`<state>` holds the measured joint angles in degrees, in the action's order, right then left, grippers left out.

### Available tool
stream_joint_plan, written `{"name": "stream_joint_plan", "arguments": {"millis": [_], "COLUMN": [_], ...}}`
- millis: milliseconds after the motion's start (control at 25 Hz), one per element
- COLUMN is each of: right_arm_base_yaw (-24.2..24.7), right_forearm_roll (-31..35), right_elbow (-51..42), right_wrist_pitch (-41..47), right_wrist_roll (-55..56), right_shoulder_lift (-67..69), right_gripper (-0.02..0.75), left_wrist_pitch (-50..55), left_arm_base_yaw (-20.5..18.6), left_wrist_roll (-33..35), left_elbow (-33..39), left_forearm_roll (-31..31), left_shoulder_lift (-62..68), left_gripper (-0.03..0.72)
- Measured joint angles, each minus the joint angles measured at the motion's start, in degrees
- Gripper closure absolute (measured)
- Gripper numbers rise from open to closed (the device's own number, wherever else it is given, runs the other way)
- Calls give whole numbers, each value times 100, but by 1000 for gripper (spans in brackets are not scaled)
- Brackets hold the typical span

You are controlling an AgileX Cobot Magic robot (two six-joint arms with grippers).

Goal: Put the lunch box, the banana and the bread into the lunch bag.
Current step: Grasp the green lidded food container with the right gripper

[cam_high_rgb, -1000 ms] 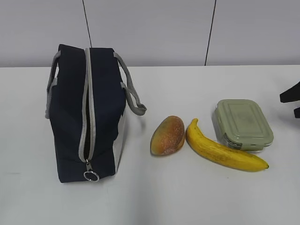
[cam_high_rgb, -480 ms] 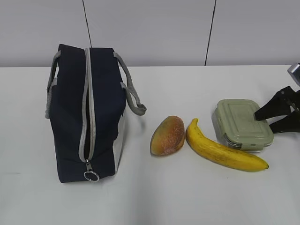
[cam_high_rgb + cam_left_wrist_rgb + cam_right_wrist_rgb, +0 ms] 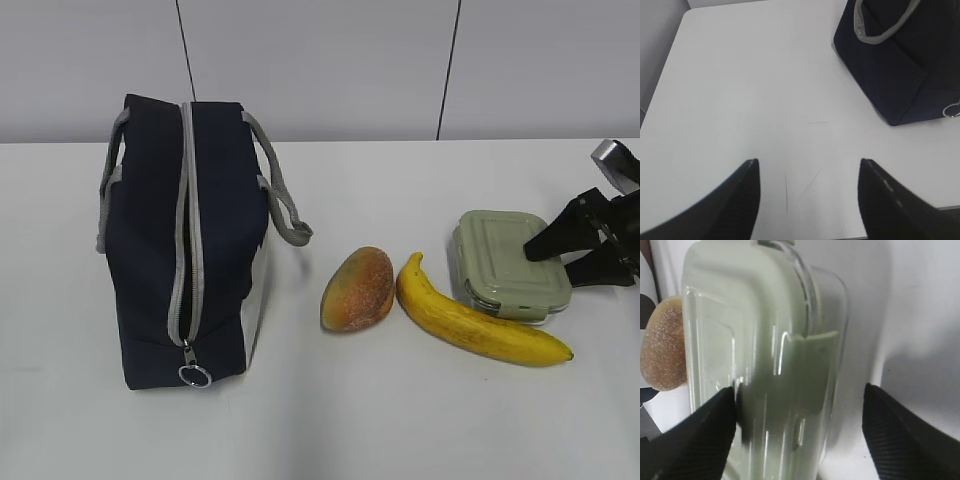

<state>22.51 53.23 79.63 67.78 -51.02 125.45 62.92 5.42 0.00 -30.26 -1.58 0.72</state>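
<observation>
My right gripper is going to grab the lunch box (image 3: 495,250) next by its end edge away from the bread, because the lid is wider than my open fingers.
The navy lunch bag (image 3: 150,250) stands at the left, its grey zipper on top showing a narrow dark slit and its ring pull (image 3: 194,376) at the front. The bread (image 3: 357,290), the banana (image 3: 480,322) and the sage-lidded lunch box (image 3: 495,250) lie in a row on the right. My right gripper (image 3: 548,268) is open at the box's right end. In the right wrist view the right gripper (image 3: 800,410) straddles the box's (image 3: 765,340) edge, with the left finger (image 3: 705,435) against the lid. My left gripper (image 3: 809,165) is open and empty over bare table, near the bag's corner (image 3: 900,65).
The white table (image 3: 400,420) runs to a grey wall behind. In the left wrist view the table's back edge lies well past the fingers, at the top. The bread also shows at the left of the right wrist view (image 3: 662,350).
My right gripper has come in from the right edge over the lunch box. The box has slid slightly left. Bag, bread and banana have not moved.
</observation>
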Motion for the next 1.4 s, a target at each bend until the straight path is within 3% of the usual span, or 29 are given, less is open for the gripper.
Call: {"name": "stream_joint_plan", "arguments": {"millis": [480, 880, 1400], "right_arm_base_yaw": [-87, -87, -87], "right_forearm_roll": [498, 229, 327], "right_elbow": [0, 0, 0], "right_wrist_pitch": [0, 0, 17], "right_wrist_roll": [11, 22, 80], "right_shoulder_lift": [2, 2, 2], "right_gripper": [180, 194, 365], "left_wrist_pitch": [0, 0, 0], "left_arm_base_yaw": [0, 0, 0], "left_wrist_roll": [0, 0, 0], "left_elbow": [0, 0, 0], "left_forearm_roll": [0, 0, 0], "left_shoulder_lift": [0, 0, 0], "left_gripper": [228, 231, 239]}}
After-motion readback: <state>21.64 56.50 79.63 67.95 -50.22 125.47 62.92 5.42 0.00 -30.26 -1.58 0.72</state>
